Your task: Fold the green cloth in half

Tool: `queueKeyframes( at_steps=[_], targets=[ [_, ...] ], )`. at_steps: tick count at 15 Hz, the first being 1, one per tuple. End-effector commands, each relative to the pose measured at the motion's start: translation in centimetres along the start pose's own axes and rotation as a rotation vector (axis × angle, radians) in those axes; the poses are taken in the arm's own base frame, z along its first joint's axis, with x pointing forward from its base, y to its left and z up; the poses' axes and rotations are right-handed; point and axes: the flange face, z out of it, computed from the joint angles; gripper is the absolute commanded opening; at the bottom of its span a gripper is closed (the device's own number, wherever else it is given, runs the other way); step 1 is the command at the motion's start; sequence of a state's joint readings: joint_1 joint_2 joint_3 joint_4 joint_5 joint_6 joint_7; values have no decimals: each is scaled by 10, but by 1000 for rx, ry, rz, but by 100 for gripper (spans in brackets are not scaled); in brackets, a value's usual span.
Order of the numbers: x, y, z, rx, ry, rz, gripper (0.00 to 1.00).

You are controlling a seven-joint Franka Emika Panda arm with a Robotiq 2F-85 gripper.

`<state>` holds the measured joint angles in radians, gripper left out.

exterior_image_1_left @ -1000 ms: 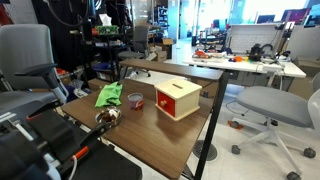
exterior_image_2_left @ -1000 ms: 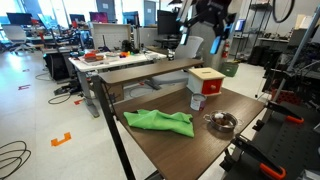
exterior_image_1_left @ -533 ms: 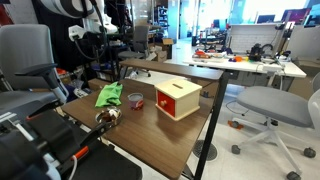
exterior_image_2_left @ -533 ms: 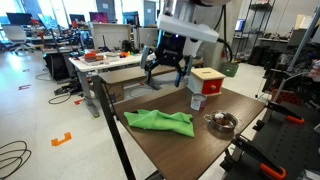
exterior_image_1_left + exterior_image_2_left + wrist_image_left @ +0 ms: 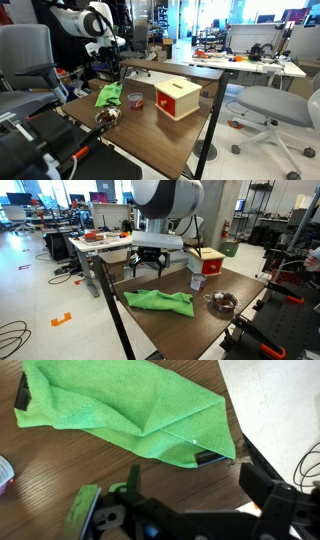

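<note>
The green cloth needs to be folded across in half, so next my gripper should grab it by its corner with the black strip (image 5: 129, 295) (image 5: 212, 458) beside the table edge.
The green cloth (image 5: 108, 95) lies crumpled and flat on the wooden table, near one end; it also shows in an exterior view (image 5: 158, 301) and fills the top of the wrist view (image 5: 130, 405). My gripper (image 5: 147, 267) hangs in the air above and just beyond the cloth, apart from it, with its fingers spread open and empty. In the wrist view the jaws (image 5: 200, 488) sit below the cloth's lower edge. In an exterior view the gripper (image 5: 112, 62) is above the cloth at the table's far side.
A wooden box with a red face (image 5: 178, 98) stands mid-table. A small red cup (image 5: 135, 100) and a metal bowl (image 5: 221, 302) sit close to the cloth. The table edge (image 5: 115, 298) is next to the cloth. Office chairs and desks surround the table.
The arm has swung down from higher up to just over the table beside the cloth. The cloth, box, cup and bowl have not moved.
</note>
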<state>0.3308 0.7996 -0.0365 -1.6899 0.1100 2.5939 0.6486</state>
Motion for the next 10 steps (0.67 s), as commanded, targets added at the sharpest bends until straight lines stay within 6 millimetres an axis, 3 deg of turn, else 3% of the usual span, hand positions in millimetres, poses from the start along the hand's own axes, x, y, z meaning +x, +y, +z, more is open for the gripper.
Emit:
queueKeyframes(
  at_steps=[1,10],
  targets=[
    [13,-25,25,-5,46,9,100],
    [16,-56,77,-30,27,-19,100]
  ],
)
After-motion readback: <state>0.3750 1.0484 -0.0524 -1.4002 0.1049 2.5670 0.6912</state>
